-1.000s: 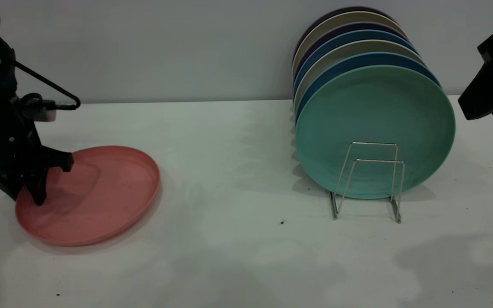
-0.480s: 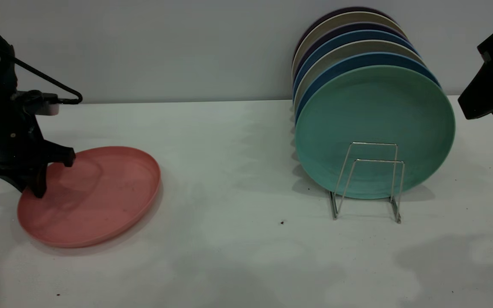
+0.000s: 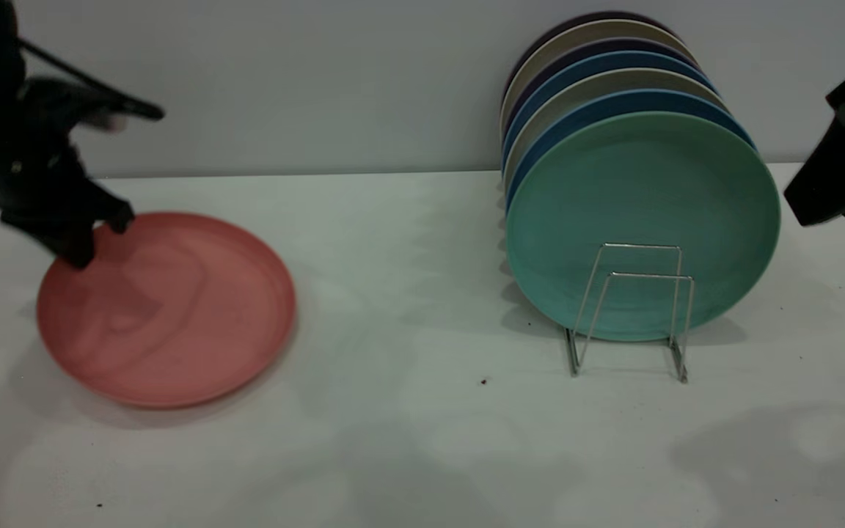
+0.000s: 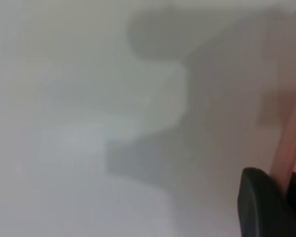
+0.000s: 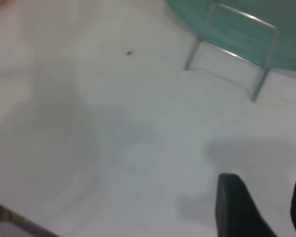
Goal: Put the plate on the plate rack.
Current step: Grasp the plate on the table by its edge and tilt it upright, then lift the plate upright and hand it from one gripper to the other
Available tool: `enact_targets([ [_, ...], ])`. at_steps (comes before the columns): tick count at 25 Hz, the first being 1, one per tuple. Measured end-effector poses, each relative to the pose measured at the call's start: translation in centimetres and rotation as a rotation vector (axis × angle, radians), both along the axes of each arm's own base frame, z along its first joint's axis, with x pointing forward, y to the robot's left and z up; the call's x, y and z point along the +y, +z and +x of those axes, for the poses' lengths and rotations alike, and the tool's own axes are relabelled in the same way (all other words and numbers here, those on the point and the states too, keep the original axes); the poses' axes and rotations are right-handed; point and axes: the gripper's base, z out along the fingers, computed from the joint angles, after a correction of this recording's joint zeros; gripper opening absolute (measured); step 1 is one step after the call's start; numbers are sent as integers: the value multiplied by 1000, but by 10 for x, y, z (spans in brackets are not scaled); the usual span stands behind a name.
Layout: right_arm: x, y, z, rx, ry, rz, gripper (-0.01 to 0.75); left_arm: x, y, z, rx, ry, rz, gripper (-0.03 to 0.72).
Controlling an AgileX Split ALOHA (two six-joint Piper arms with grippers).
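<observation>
My right gripper grabs the salmon-pink plate by its free rim (image 3: 289, 307) next, to set the plate in the wire rack (image 3: 631, 308).
The salmon-pink plate (image 3: 166, 308) is at the left of the table, tilted up with its far-left rim raised. My left gripper (image 3: 96, 238) is shut on that rim; the rim (image 4: 288, 153) shows between its jaws in the left wrist view. The silver wire plate rack (image 3: 631, 308) stands at the right, with empty front loops; it also shows in the right wrist view (image 5: 232, 54). My right gripper (image 5: 281, 212) is open and empty, held high at the right edge of the table, beside the rack.
Several plates stand upright in the rack, the front one teal-green (image 3: 642, 213), blue and beige ones behind it against the wall. A small dark speck (image 3: 483, 381) lies on the white table between the pink plate and the rack.
My left gripper has risen with the plate's rim in it, and the pink plate has tilted up from lying flat and shifted slightly right. The right arm has barely moved.
</observation>
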Motion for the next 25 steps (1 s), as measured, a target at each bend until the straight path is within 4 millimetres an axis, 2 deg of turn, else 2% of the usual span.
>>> enact_targets([
  [7,17,12,11,20,169,88,293,-52,29,-12,30,-304,12,22],
  [14,25,-1,17,39,270,115,302,-98,67,-32,32,-551,-33,22],
  [18,32,-13,21,82,315,169,368,-124,87,-47,21,-657,-69,22],
  [25,42,-37,31,149,338,260,500,-162,110,-73,28,-810,-121,22],
])
